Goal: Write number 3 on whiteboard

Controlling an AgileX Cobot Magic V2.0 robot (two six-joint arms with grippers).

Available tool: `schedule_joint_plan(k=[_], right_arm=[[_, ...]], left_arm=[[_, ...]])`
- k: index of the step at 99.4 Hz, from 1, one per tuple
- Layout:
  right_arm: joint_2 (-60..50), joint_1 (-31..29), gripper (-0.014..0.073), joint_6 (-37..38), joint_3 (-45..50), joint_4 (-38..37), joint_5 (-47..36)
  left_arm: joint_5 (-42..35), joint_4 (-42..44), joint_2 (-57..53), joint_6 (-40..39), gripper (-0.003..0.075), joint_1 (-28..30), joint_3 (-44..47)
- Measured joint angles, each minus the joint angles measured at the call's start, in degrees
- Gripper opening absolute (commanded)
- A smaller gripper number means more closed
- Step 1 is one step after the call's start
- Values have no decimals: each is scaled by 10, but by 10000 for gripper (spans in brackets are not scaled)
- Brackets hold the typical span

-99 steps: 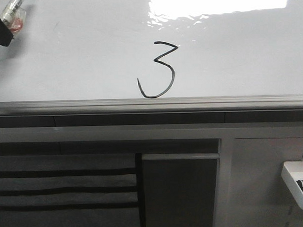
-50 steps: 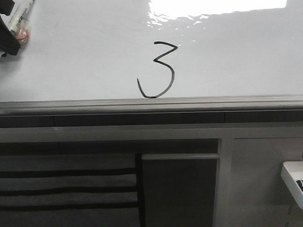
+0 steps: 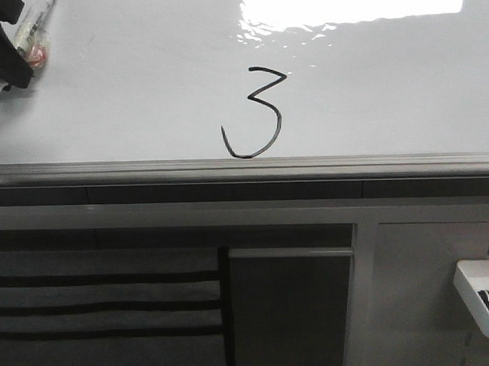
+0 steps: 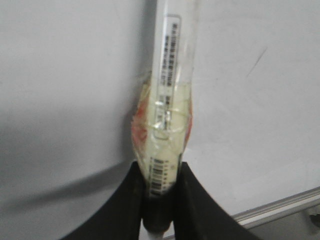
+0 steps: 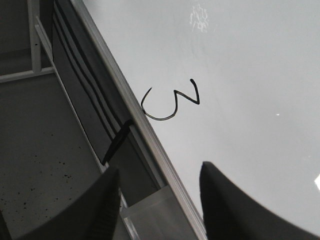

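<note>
The taped marker (image 3: 35,38) lies against the whiteboard, so it is now time for my left gripper to open.
A black number 3 (image 3: 256,112) is drawn on the whiteboard (image 3: 129,99), just above its grey edge rail (image 3: 244,167). The same number 3 (image 5: 172,102) shows in the right wrist view on the whiteboard (image 5: 240,75). My left gripper (image 3: 3,55) sits at the board's far left corner of the front view, shut on a marker (image 3: 32,26) wrapped in clear tape. In the left wrist view the marker (image 4: 167,100) stands clamped between the black fingers (image 4: 127,210), over the whiteboard (image 4: 65,75). My right gripper (image 5: 160,175) is open and holds nothing, hovering over the board's rail (image 5: 130,107).
Below the rail are grey cabinet panels (image 3: 289,310) and a dark slatted panel (image 3: 104,304). A white tray (image 3: 481,295) with small items hangs at the lower right. A speckled grey floor (image 5: 40,145) shows in the right wrist view.
My left gripper with the marker shifted a little down and to the right at the board's corner between one second and half a second ago, then stayed still. The drawn 3 is unchanged.
</note>
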Motion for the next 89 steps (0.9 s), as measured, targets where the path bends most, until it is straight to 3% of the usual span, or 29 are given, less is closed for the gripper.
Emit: schedule_joint_plan(k=[28,33,46,53,89], right_arm=[[0,0,321,0,0,0,0],[0,0,321,0,0,0,0],[0,0,321,0,0,0,0],[0,0,321,0,0,0,0],[0,0,321,0,0,0,0]], left_arm=[[0,0,0,-3,-2,0,0],[-1,0,0,-6,48,0,0],[-6,0,0,-11,263,0,0],[-7,0,0,-11,321,0,0],[-11,0,0,-13,247,0,0]])
